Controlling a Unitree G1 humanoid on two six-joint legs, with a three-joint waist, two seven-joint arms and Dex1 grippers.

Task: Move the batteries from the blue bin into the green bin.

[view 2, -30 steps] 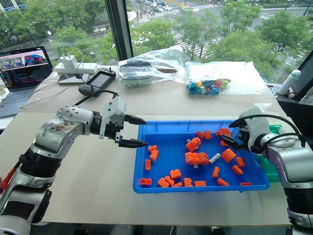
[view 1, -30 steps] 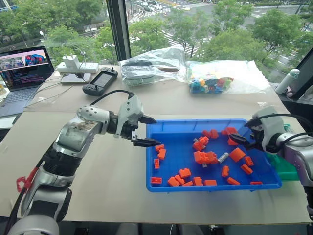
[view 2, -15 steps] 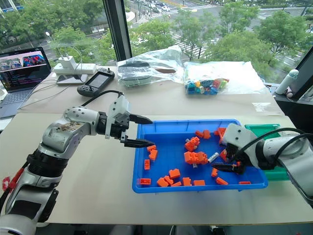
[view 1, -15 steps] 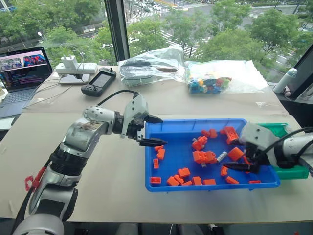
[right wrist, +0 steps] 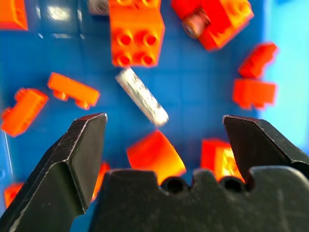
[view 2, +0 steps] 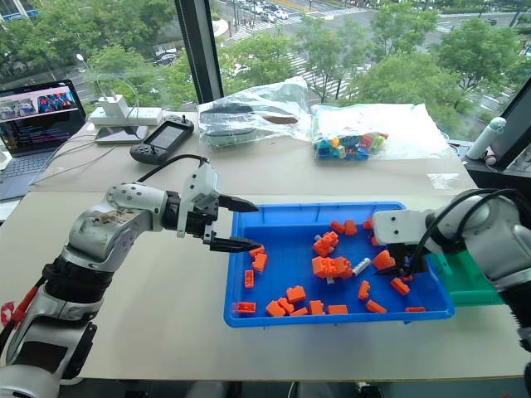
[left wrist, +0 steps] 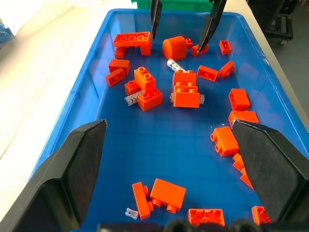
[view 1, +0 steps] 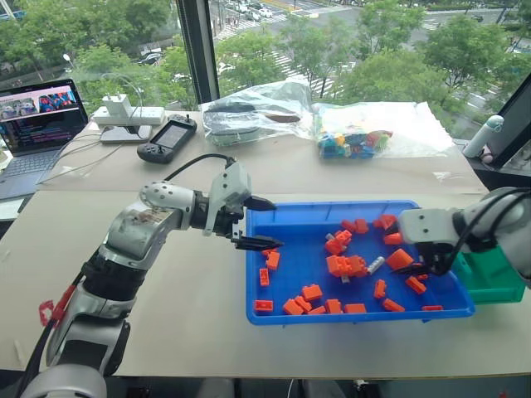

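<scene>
The silver battery is beyond my fingertips. My right gripper should move down about 3 cm first and then close on it.
The blue bin (view 1: 299, 214) sits at the table's centre right, holding many orange bricks (view 1: 347, 265). One silver battery (view 1: 376, 265) lies in its middle beside a brick cluster. The left wrist view shows three batteries (left wrist: 174, 64) (left wrist: 131, 100) among the bricks. The green bin (view 1: 496, 280) stands against the blue bin's right end. My right gripper (view 1: 426, 268) points down into the blue bin's right part, open, with a battery (right wrist: 141, 96) lying just beyond its fingertips. My left gripper (view 1: 272, 224) hovers open over the bin's left rim, holding nothing.
A laptop (view 1: 41, 116), a power strip (view 1: 124, 112) and a handheld game controller (view 1: 170, 137) lie at the back left. Two plastic bags (view 1: 257, 112), one with coloured bricks (view 1: 357, 141), lie behind the blue bin. A white bottle (view 1: 484, 137) stands at the far right.
My right gripper has swung from the blue bin's right edge to inside it, rolling over so that it now points down at the bricks. The left gripper has stayed in place.
</scene>
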